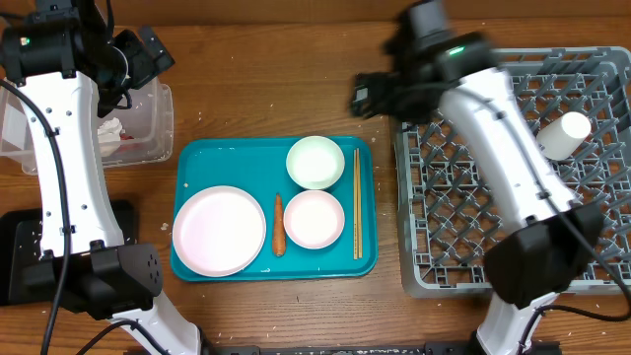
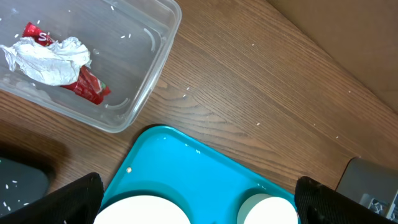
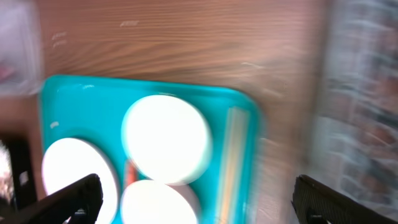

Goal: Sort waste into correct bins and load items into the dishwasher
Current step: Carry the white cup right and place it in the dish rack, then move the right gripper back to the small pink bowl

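I will reach the white bowl with my right gripper and pinch it by its rim (image 1: 340, 162). This will leave the bowl's base free, so I can tilt the bowl and load it into the dish rack (image 1: 444, 197).
The teal tray (image 1: 197, 163) holds the large plate (image 1: 219, 230), a white bowl (image 1: 315, 161), a pinkish bowl (image 1: 314, 218), an orange carrot (image 1: 279, 237) and chopsticks (image 1: 357, 202). The clear tub (image 1: 158, 123) at the back left holds the white napkin (image 2: 53, 59) and red wrapper (image 2: 90, 87). A white cup (image 1: 564, 135) lies in the grey dish rack (image 1: 444, 197). My left gripper (image 2: 196, 211) is open and empty, high over the tray's back left corner. My right gripper (image 3: 199, 211) is open and empty, above the table between tray and rack. The right wrist view is blurred.
The black tray (image 1: 15, 256) lies at the front left, behind the left arm. Rice grains speckle the wooden table (image 1: 276, 89). The left arm's base stands at the front left, the right arm's base at the front right over the rack's edge.
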Motion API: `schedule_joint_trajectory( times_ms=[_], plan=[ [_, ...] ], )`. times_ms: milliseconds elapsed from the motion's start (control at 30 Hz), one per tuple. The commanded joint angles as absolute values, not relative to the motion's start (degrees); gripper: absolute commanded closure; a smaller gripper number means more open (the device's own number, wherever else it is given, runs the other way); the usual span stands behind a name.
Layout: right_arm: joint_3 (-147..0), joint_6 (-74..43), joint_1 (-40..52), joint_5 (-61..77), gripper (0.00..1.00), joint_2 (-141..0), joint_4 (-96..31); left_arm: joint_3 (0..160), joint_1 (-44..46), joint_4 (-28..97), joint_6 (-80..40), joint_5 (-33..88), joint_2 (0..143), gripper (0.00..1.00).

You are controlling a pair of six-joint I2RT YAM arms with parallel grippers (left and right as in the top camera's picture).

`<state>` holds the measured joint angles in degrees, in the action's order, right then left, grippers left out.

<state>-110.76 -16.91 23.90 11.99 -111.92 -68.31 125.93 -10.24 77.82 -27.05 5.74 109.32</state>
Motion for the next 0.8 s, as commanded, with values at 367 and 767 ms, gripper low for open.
schedule_joint_trajectory(
  times_ms=[367,767],
  plan=[
    [-102.9,-26.6,42.3,-2.5,0.05,-121.9,-51.2,125.7,-10.5,77.8,-27.9,5.4,109.1,0.0],
    [-102.9,-24.6,43.7,-8.1,0.21,-130.8,-48.5,125.7,-10.5,77.8,-27.9,5.4,109.1,0.0]
  ],
)
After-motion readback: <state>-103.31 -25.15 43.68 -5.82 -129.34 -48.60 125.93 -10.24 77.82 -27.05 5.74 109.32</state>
